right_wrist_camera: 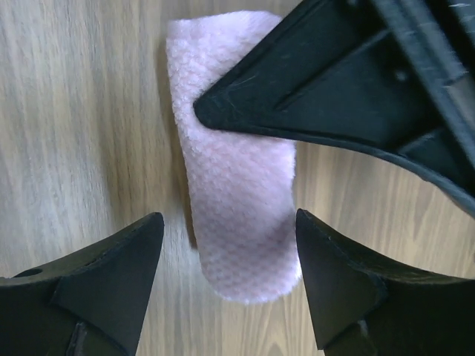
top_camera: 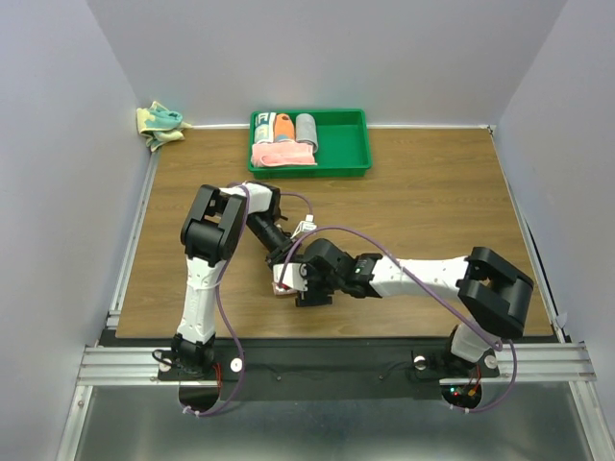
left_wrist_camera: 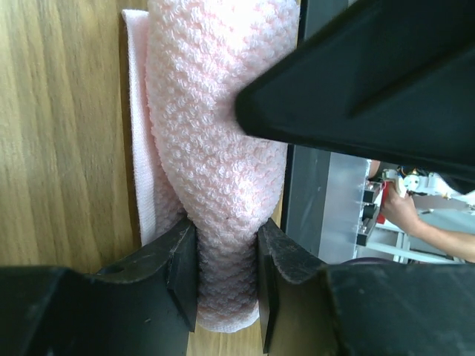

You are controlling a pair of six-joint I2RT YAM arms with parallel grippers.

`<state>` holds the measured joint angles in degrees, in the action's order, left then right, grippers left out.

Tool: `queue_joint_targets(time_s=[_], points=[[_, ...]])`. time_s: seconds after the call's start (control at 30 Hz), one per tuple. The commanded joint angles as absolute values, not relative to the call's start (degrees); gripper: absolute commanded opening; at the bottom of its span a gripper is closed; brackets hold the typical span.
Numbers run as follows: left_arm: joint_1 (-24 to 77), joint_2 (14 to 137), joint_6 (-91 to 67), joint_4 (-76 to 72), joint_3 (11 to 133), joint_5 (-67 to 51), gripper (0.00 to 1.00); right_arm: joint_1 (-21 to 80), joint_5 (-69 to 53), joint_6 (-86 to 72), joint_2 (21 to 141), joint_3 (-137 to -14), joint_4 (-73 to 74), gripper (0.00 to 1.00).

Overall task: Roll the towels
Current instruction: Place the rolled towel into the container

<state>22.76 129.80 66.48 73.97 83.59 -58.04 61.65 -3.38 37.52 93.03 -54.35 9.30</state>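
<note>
My right gripper needs to come down before it closes on the roll's end (right_wrist_camera: 247,256), because its fingers stop above the roll.
The pale pink towel (left_wrist_camera: 215,148) lies rolled into a stubby cylinder on the wood table, with a flat tail under it at its left. My left gripper (left_wrist_camera: 226,274) is shut on one end of the roll. My right gripper (right_wrist_camera: 228,256) is open, its jaws standing either side of the roll's (right_wrist_camera: 237,200) other end without touching it. In the top view both grippers meet near the table's front middle, the left gripper (top_camera: 285,257) and the right gripper (top_camera: 296,284), and hide most of the pink towel (top_camera: 281,286). The teal towel with yellow edges (top_camera: 159,124) lies crumpled at the far left corner.
A green tray (top_camera: 357,154) stands at the back middle and holds several rolled towels. White walls close in the table on three sides. The table's front edge is just below the grippers.
</note>
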Motion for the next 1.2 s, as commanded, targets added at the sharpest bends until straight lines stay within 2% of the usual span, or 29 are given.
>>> queue_joint_targets(time_s=[0.0,0.17,0.3,0.33,0.4,0.43,0.5,0.6,0.63,0.77,0.83,0.93,0.97,1.17], points=[[22.50,133.59,71.45,64.16,81.74,-45.35,0.22,62.58,-2.64,39.81,94.57,-51.25,1.24,0.77],[21.97,133.95,71.98,64.16,81.74,-45.09,0.22,62.84,-0.35,41.83,97.02,-47.37,-6.23,0.75],[21.62,134.03,72.68,64.16,82.00,-45.09,0.24,62.84,-2.01,41.57,98.08,-46.15,-7.56,0.62],[21.62,134.12,72.60,64.16,82.18,-45.09,0.24,62.84,-2.28,41.49,98.35,-45.88,-8.17,0.51],[21.53,134.21,72.42,64.07,82.88,-45.09,0.26,62.84,-2.98,41.57,99.57,-44.66,-8.96,0.40],[21.53,134.12,72.42,64.16,83.05,-45.00,0.28,62.75,-3.34,41.66,100.10,-44.21,-9.49,0.32],[21.45,133.68,72.51,64.16,83.50,-45.35,0.40,62.75,-4.04,40.87,101.07,-43.68,-9.49,0.26],[20.74,131.23,72.25,64.07,83.50,-47.28,0.54,62.40,-5.54,38.76,101.17,-43.33,-8.53,0.09],[20.05,129.05,72.07,63.90,83.15,-47.37,0.61,62.05,-6.67,37.28,100.21,-43.50,-6.79,0.00],[17.58,122.97,70.84,63.90,82.88,-46.23,0.68,59.68,-10.10,32.97,97.39,-45.26,-0.19,0.01],[14.96,119.03,70.23,63.90,83.06,-45.53,0.75,57.49,-13.43,29.72,96.60,-46.23,3.59,0.01],[10.92,114.37,68.56,63.90,84.11,-45.88,0.78,54.33,-17.30,24.54,95.54,-47.81,8.95,0.01],[9.85,113.30,68.29,63.90,84.46,-46.14,0.98,53.53,-18.01,22.87,95.45,-48.77,9.57,0.01],[4.49,103.20,61.89,59.86,84.21,-50.53,0.99,42.91,-25.92,6.00,95.62,-54.22,13.01,0.01]])
